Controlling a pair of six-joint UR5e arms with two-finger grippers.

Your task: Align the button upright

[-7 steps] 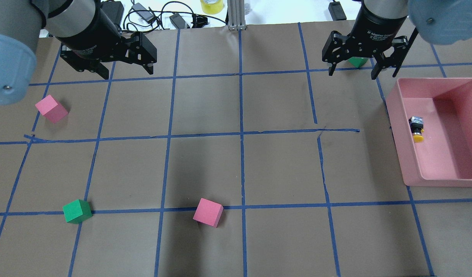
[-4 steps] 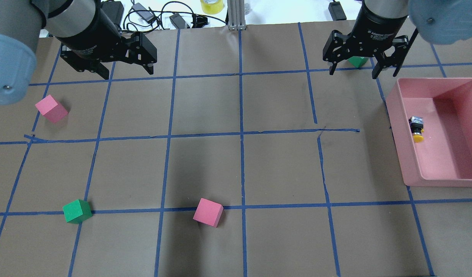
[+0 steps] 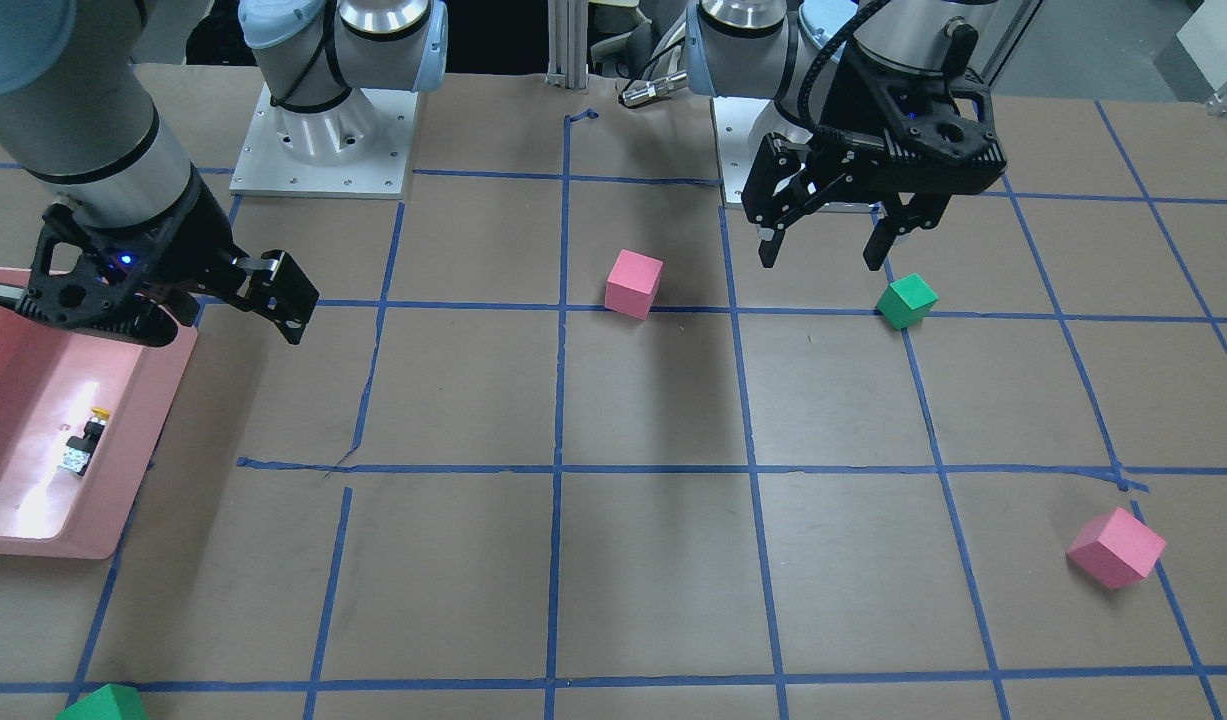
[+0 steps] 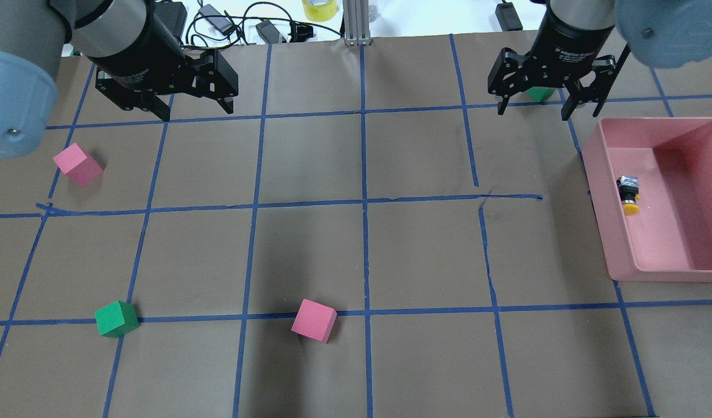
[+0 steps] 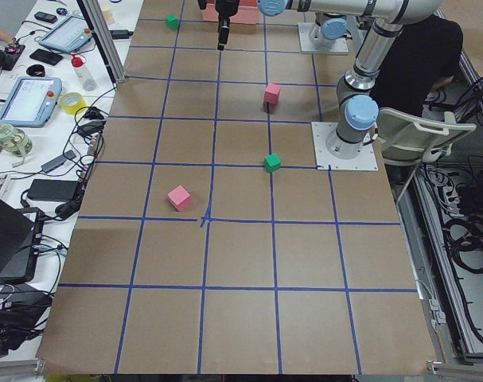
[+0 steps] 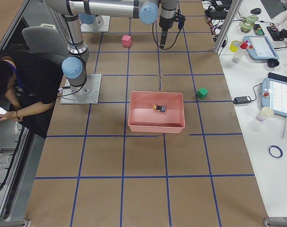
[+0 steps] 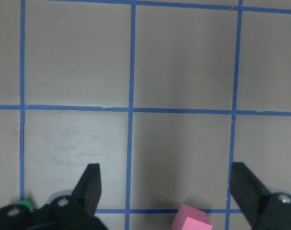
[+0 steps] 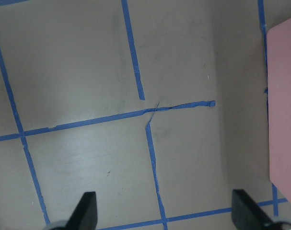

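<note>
I will stand the button (image 3: pixel 77 452) upright, so I should grab it next with my right gripper by its black body (image 3: pixel 88 432) beside the yellow cap.
The button (image 4: pixel 628 194) lies on its side on the floor of the pink bin (image 4: pixel 598 191) at the right, with its yellow cap toward the robot. It also shows in the front view (image 3: pixel 81 440) and the right side view (image 6: pixel 159 108). My right gripper (image 4: pixel 532 112) is open and empty, above the table beyond the bin's far left corner. Its wrist view shows the gripper (image 8: pixel 164 203) over bare table, with the bin edge (image 8: pixel 284 96) at the right. My left gripper (image 4: pixel 194 110) is open and empty at the far left, over bare table (image 7: pixel 167 175).
There are pink cubes at the left (image 4: pixel 77 164) and the front middle (image 4: pixel 314 320). A green cube (image 4: pixel 116 319) sits at the front left and another green cube (image 4: pixel 539 93) sits at the back right, partly hidden by the right gripper. Cables and tape lie past the far edge.
The left gripper has closed slightly. The right gripper has barely moved. The button and cubes have not moved.
</note>
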